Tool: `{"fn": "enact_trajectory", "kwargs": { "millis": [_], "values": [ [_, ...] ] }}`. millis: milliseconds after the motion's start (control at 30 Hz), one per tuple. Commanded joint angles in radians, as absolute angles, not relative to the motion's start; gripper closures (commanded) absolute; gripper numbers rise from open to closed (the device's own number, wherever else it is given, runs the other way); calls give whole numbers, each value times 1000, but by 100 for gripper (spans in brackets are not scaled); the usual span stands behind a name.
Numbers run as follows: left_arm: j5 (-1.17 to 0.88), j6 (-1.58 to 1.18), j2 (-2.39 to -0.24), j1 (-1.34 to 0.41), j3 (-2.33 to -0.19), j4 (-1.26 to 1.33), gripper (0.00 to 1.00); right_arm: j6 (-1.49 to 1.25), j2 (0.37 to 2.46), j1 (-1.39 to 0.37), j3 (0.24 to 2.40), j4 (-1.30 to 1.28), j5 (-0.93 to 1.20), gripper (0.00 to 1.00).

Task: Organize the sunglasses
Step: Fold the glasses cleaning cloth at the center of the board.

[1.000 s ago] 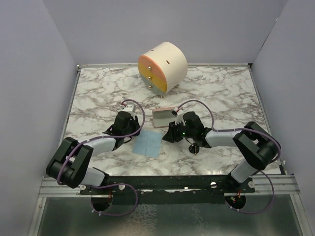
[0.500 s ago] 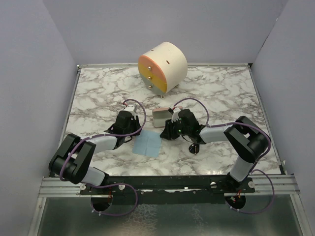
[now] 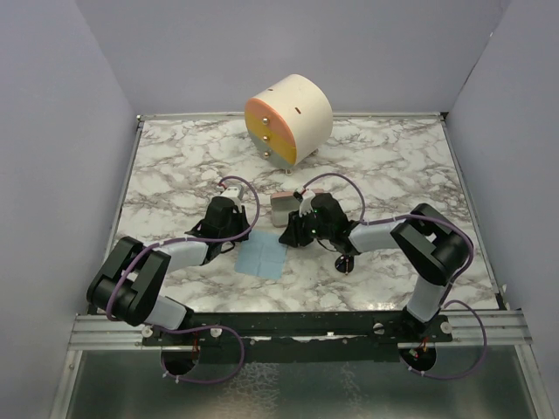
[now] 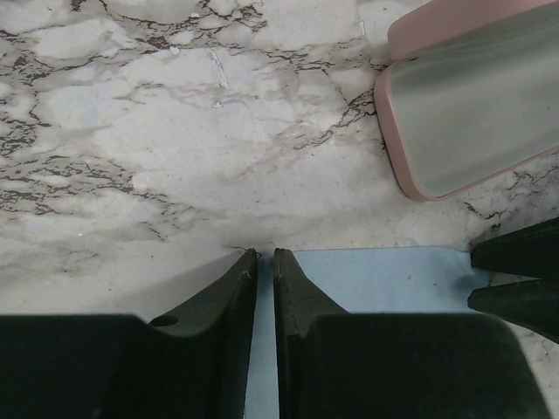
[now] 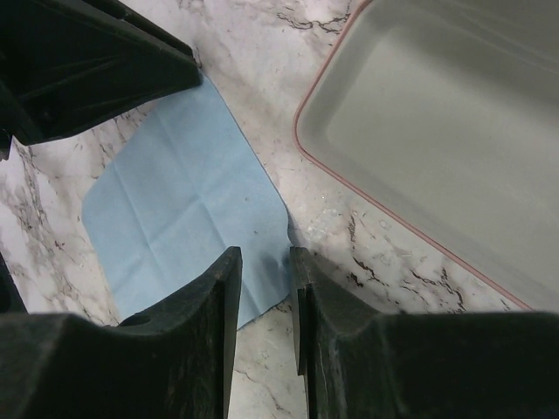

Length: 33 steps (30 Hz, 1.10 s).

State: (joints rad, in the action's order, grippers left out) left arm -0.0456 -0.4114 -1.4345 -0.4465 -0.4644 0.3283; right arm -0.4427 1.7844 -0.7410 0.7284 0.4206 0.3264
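Observation:
My right gripper has its fingers down to the marble on either side of the light blue cloth's raised edge (image 3: 282, 248) (image 5: 281, 244), so it needs to close on the cloth.
The sunglasses (image 3: 347, 261) lie on the marble under my right forearm, small and dark; neither wrist view shows them. A light blue cloth (image 3: 262, 256) lies flat between both grippers. My left gripper (image 4: 265, 253) sits low over the far left corner of the cloth (image 4: 376, 279). Its jaws are drawn to a narrow slit, with blue showing through it. My right gripper (image 5: 265, 251) straddles the far right corner of the cloth (image 5: 183, 218), a clear gap between its jaws. The open pink case (image 3: 286, 208) stands just beyond them.
The pink case (image 5: 445, 131) shows a pale grey lining and nothing inside. A round cream cabinet (image 3: 288, 120) with orange, yellow and grey-green drawer fronts stands at the back. The other arm's dark fingers (image 4: 515, 279) reach in at the cloth's right side. Lavender walls enclose the marble table (image 3: 393, 166).
My right gripper has slid left from beside the case to the cloth's right corner. The left gripper's jaws have narrowed over the cloth's left corner. The cloth, case and sunglasses have not moved.

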Motion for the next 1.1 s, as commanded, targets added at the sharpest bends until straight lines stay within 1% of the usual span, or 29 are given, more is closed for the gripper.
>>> {"fn": "enact_trajectory", "kwargs": {
  "millis": [0, 167, 200, 233, 267, 333, 533, 600, 633, 667, 1067],
  "values": [
    [-72, -405, -1440, -447, -473, 319, 84, -448, 1815, -758, 739, 411, 304, 71],
    [-73, -404, -1436, -447, -471, 319, 88, -444, 1799, -758, 728, 401, 282, 72],
    [-73, -405, -1437, -447, -472, 319, 90, -445, 1797, -758, 727, 400, 281, 74],
    [-76, -403, -1438, -446, -471, 319, 93, -445, 1798, -758, 727, 399, 281, 77],
    [-78, -403, -1437, -446, -472, 319, 97, -445, 1799, -758, 726, 400, 279, 78],
    [-79, -403, -1439, -447, -472, 319, 100, -447, 1804, -758, 727, 402, 281, 83],
    [-80, -402, -1433, -448, -471, 319, 100, -444, 1808, -758, 730, 400, 278, 86],
    [-82, -403, -1433, -447, -470, 319, 100, -442, 1811, -758, 732, 399, 276, 93],
    [-84, -405, -1431, -447, -471, 319, 100, -440, 1811, -757, 734, 397, 275, 97],
    [-88, -406, -1428, -447, -470, 319, 100, -437, 1809, -758, 736, 394, 274, 99],
    [-55, -425, -1340, -454, -455, 308, 100, -394, 1754, -759, 737, 358, 272, 99]
  ]
}}
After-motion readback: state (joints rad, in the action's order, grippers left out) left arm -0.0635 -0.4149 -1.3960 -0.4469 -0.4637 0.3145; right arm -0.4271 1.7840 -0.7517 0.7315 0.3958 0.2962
